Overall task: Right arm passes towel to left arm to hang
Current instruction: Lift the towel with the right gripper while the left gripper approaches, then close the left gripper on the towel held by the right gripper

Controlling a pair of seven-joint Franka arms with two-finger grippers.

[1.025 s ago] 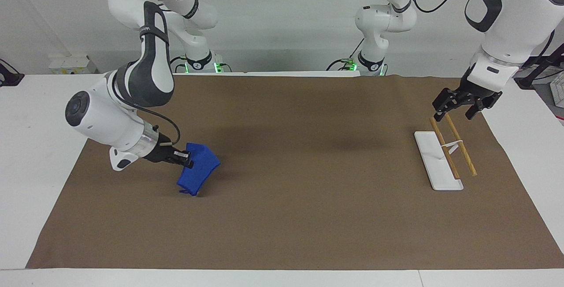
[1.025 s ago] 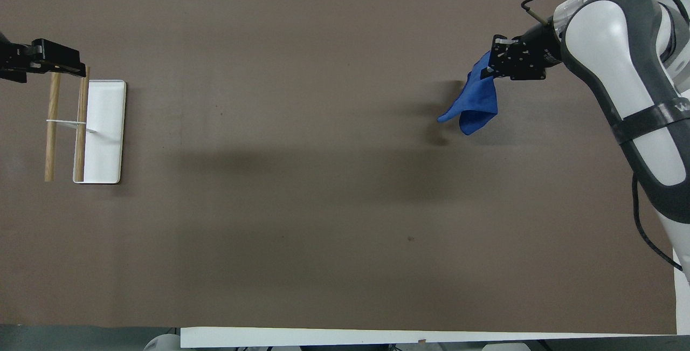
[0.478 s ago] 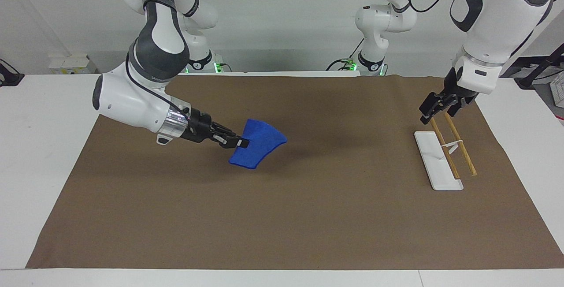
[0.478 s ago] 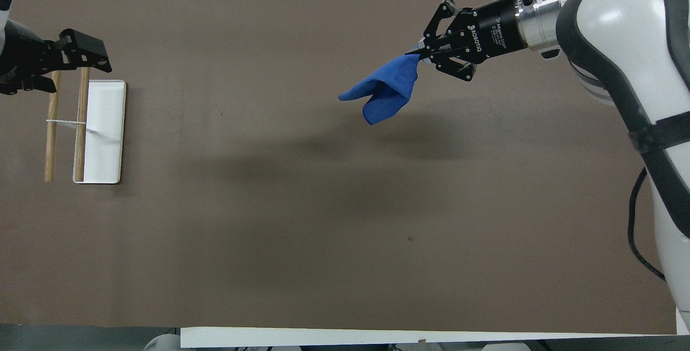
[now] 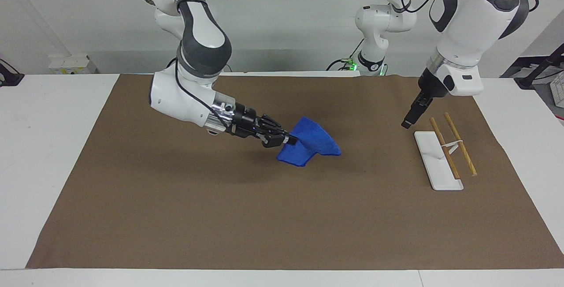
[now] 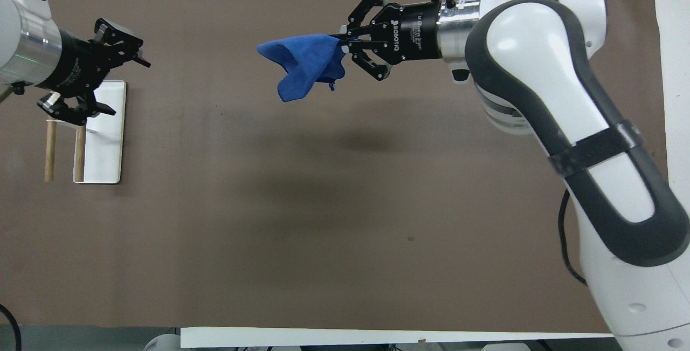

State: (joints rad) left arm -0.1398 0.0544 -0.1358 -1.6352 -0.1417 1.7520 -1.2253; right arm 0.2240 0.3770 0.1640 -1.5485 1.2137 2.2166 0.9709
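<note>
My left gripper should next grab the towel's loose end (image 6: 274,49), where there is open room, so it can hang the towel. My right gripper's fingers crowd one edge of the towel.
The blue towel (image 5: 313,145) (image 6: 304,64) hangs bunched in the air over the middle of the brown mat. My right gripper (image 5: 288,139) (image 6: 342,44) is shut on one edge of it, and the right arm stretches out low from its own end of the table. My left gripper (image 5: 407,121) (image 6: 125,84) hovers open and holds nothing, above the mat just beside the rack's white base (image 5: 436,163) (image 6: 110,151). It points toward the towel, with a wide stretch of mat between the two.
The rack stands at the left arm's end of the mat: a white base plate with two wooden rods (image 5: 460,150) (image 6: 49,151) on a thin white bracket. The brown mat (image 5: 282,216) covers most of the white table.
The right arm has swung the towel higher above the mat, from its own end to over the middle. The left gripper has left the rods' ends and turned toward the towel.
</note>
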